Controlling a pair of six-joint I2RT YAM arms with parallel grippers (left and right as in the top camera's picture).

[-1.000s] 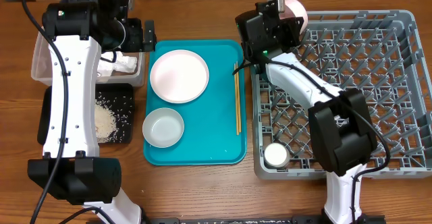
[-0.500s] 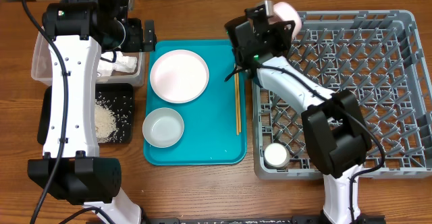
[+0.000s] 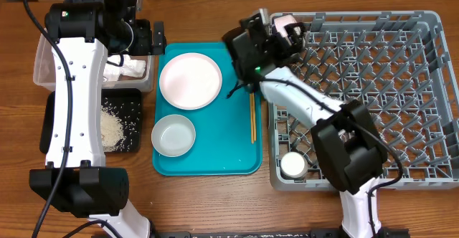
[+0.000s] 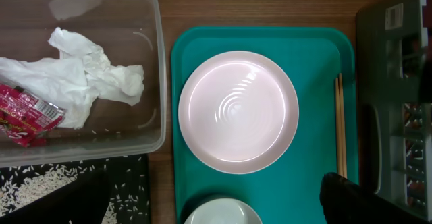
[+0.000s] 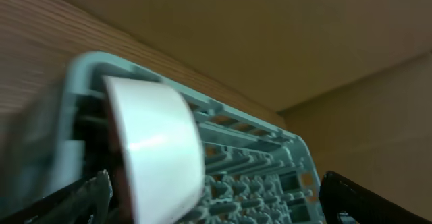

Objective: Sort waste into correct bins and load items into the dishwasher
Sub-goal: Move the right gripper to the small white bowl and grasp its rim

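Observation:
I should use my right gripper to grab the second bowl's rim [image 3: 193, 135] on the side nearest the rack [image 3: 401, 87] next. Then I will load the second bowl on edge there.
A white bowl [image 3: 285, 23] stands on edge in the back left corner of the grey dishwasher rack [image 3: 401, 87]. My right gripper [image 3: 288, 36] is open just beside it. In the right wrist view the bowl [image 5: 158, 143] sits near the left finger and nothing grips it. A small cup [image 3: 292, 165] rests in the rack's front left. On the teal tray [image 3: 237, 152] lie a plate [image 3: 190, 80], a second bowl [image 3: 173, 135] and chopsticks [image 3: 252, 112]. My left gripper [image 4: 212, 183] hangs open above the tray's left edge. The clear tub [image 4: 158, 62] holds the napkin [image 4: 88, 82] and wrapper [image 4: 27, 116].
The black tray [image 3: 133, 98] with loose rice [image 3: 111, 127] lies in front of the tub, left of the teal tray. The rack fills the right half of the table. My right arm reaches across the rack's left side.
My right gripper has opened and let go of the bowl, which now stands in the rack's back left corner. The gripper has drawn back to the left. The left arm has not moved.

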